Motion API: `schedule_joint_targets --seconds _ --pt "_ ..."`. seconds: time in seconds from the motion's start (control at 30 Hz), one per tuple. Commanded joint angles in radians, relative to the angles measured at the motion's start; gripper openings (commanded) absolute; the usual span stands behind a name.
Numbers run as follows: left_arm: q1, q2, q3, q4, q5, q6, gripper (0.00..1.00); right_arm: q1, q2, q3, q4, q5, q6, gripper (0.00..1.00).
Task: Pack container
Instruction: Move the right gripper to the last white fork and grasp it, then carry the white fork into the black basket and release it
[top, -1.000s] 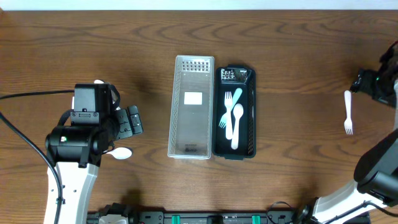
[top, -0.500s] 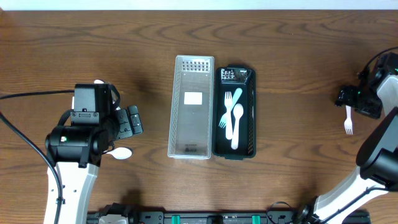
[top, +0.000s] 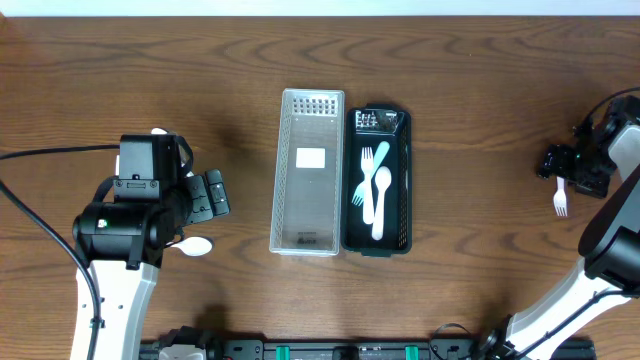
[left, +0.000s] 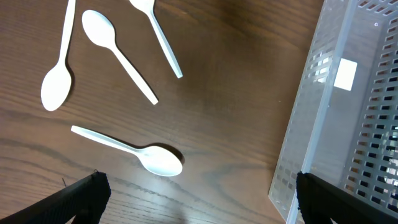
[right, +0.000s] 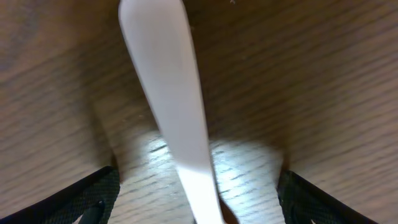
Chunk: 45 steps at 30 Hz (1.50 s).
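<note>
My right gripper closes now and catches the fork's handle, since the handle lies between my fingers.
The black container (top: 398, 232) stands at the table's middle with two forks and a spoon (top: 379, 198) inside. A clear basket stands upright beside it on the left and shows in the left wrist view (left: 339, 124). A white fork (top: 561, 203) lies far right. My right gripper (top: 572, 170) is open and low over the fork's handle (right: 165, 99), one finger on each side (right: 196, 193). My left gripper (top: 211, 194) is open and empty (left: 199, 193) above loose white spoons (left: 134, 147).
Three white spoons and one more white handle lie on the wood to the left of the basket (left: 115, 50). One spoon shows by the left arm in the overhead view (top: 196, 245). The table's right edge is close to the right gripper.
My right gripper has moved down and a little left onto the fork's handle, now covering its upper part. The left arm and the container have not moved.
</note>
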Motion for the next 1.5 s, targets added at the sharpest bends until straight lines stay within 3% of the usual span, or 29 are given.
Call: schedule_joint_targets --seconds 0.0,0.27,0.53,0.63,0.77,1.07,1.2,1.47 --pt "0.007 0.003 0.017 -0.002 -0.008 -0.01 0.98 -0.013 0.023 -0.006 -0.003 -0.018 -0.013 0.84" --pt "0.007 0.003 0.017 -0.002 -0.008 -0.01 0.98 -0.013 0.028 -0.006 -0.01 -0.018 0.002 0.68" --pt "0.007 0.003 0.017 -0.002 -0.008 -0.01 0.98 -0.013 0.028 -0.006 -0.021 -0.018 0.021 0.36" --pt "0.007 0.003 0.017 -0.002 -0.008 -0.01 0.98 -0.013 0.028 -0.006 -0.022 -0.018 0.021 0.34" --pt "0.007 0.003 0.017 -0.002 -0.008 -0.01 0.98 -0.013 0.028 -0.006 -0.021 -0.018 0.041 0.23" --pt "0.007 0.003 0.017 -0.002 -0.008 -0.01 0.98 -0.012 0.028 -0.005 -0.021 -0.018 0.066 0.14" --pt "0.007 0.003 0.017 -0.002 -0.008 -0.01 0.98 -0.01 0.023 -0.003 -0.029 -0.018 0.105 0.02" --pt "0.007 0.002 0.017 -0.002 -0.008 -0.01 0.98 0.072 -0.138 0.046 -0.095 -0.01 0.175 0.01"
